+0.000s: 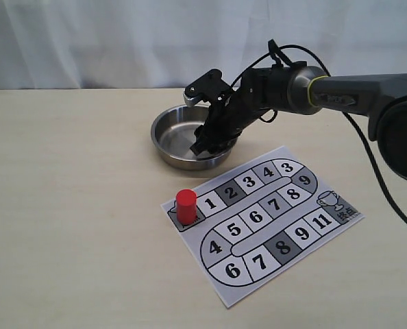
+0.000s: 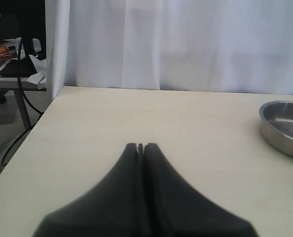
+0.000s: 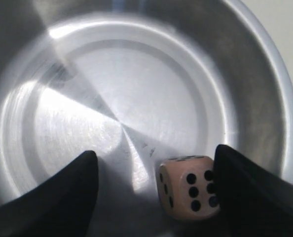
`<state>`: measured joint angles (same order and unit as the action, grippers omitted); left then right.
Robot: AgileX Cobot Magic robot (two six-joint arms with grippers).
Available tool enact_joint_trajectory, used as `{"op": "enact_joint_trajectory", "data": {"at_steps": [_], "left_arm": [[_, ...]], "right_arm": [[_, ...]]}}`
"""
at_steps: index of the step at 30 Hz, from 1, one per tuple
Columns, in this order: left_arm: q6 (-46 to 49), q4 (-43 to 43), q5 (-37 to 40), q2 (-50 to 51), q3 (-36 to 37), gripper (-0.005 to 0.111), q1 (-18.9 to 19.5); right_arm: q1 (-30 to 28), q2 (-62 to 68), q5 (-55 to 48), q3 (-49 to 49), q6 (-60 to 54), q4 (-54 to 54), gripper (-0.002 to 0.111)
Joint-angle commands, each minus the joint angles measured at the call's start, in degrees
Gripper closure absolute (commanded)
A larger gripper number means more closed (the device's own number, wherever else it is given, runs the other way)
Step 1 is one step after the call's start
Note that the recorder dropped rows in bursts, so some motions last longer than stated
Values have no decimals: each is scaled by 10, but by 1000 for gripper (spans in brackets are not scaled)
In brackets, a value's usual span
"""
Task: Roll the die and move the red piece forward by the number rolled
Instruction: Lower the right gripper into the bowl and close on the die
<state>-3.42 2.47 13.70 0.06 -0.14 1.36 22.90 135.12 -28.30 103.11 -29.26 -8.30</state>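
Next, my right gripper takes hold of the die by its pipped sides to roll a number for the red piece.
The tan die with dark pips lies on the floor of the steel bowl, right against one finger of my right gripper. That gripper is open, its jaws wide apart with the die between them. From the exterior view the right gripper reaches down into the bowl, and the die is hidden there. The red piece stands upright on the start square of the game board. My left gripper is shut on nothing over bare table.
The paper board holds a looped track of numbered squares and a trophy picture. The bowl's edge shows in the left wrist view. A white curtain hangs behind the table. A desk with clutter stands beyond the table's side edge.
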Motion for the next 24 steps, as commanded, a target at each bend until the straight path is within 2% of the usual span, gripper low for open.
{"op": "enact_joint_trajectory", "data": {"at_steps": [1,24], "left_arm": [[-3,0,-7,-1,1,107,0],[-3,-1,-3,-1,1,107,0]], "right_arm": [[-2,1,11,2,2,3,45],[-4,-7,15,2,18,20,45]]}}
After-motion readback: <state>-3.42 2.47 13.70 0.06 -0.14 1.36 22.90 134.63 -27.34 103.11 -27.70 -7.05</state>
